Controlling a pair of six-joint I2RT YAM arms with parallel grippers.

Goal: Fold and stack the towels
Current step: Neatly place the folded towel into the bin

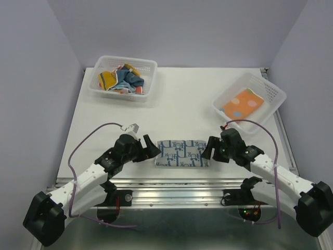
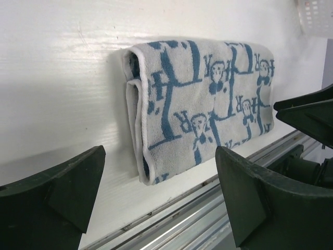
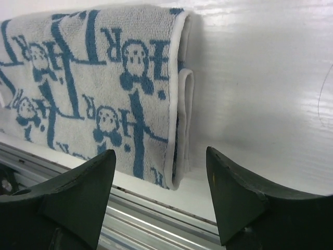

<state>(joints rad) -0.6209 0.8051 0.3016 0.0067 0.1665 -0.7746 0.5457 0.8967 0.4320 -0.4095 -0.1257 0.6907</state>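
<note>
I should lower my right gripper before I close it on the end of the towel. It is above the towel, with its folded end (image 1: 206, 158) (image 3: 176, 149) lined up between my fingers but still below them.
A white towel with blue print (image 1: 181, 153) lies folded into a strip at the table's near edge, between both grippers. It also shows in the left wrist view (image 2: 203, 104) and the right wrist view (image 3: 99, 88). My left gripper (image 1: 151, 147) is open and empty just off the towel's left end. My right gripper (image 1: 210, 148) is open and empty just off its right end. An orange dotted towel (image 1: 240, 103) lies folded in the right basket (image 1: 276, 94). Several crumpled towels (image 1: 121, 79) sit in the back left basket (image 1: 148, 65).
The metal rail of the table's front edge (image 1: 177, 185) runs just below the folded towel. Purple cables (image 1: 83, 146) loop over both arms. Walls close in the table on the left, back and right.
</note>
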